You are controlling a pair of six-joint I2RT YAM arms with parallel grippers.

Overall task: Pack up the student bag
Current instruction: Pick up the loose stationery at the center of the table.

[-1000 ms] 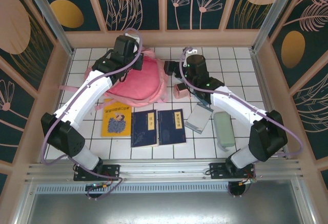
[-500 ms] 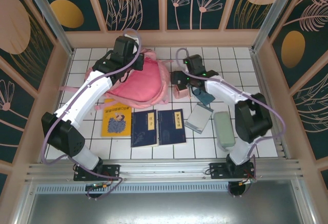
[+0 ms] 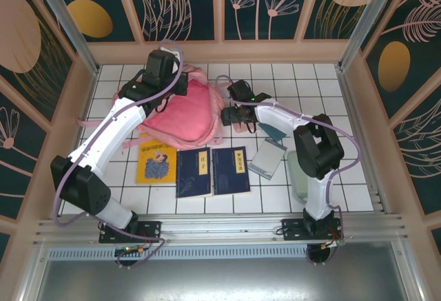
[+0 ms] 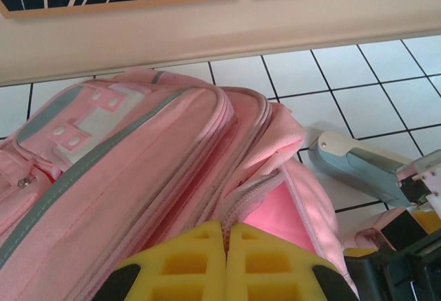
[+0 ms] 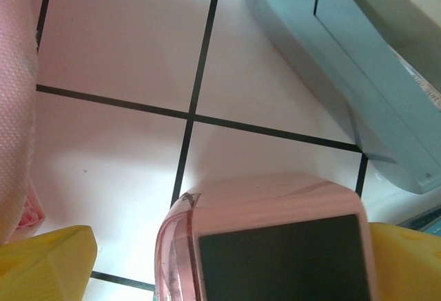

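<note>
The robot's right gripper is ready to close and needs to close on the small pink box point(image 3: 240, 127) point(image 5: 273, 253), as its fingers are level with the box's black side.
The student bag point(image 3: 185, 111) lies at the back of the tiled table, pink with grey strips, its main zip open. My left gripper point(image 3: 176, 86) sits at the bag's top edge. In the left wrist view its yellow fingers are shut on the bag's zipper edge point(image 4: 238, 208), lifting it off the pink lining point(image 4: 275, 215). My right gripper point(image 3: 232, 113) is low beside the bag's right side. It stands open astride a small pink box with a black face point(image 5: 275, 246); its left fingertip point(image 5: 45, 263) is apart from the box.
A yellow book point(image 3: 157, 160) and two dark blue books point(image 3: 212, 171) lie in front of the bag. A grey notebook point(image 3: 267, 158), a green case point(image 3: 301, 173) and a blue-grey stapler-like thing point(image 5: 358, 87) lie to the right. Frame posts and walls ring the table.
My right arm has swung left and down, bringing its open gripper over the pink box next to the bag. My left gripper has shifted a little left, still shut on the bag's edge.
</note>
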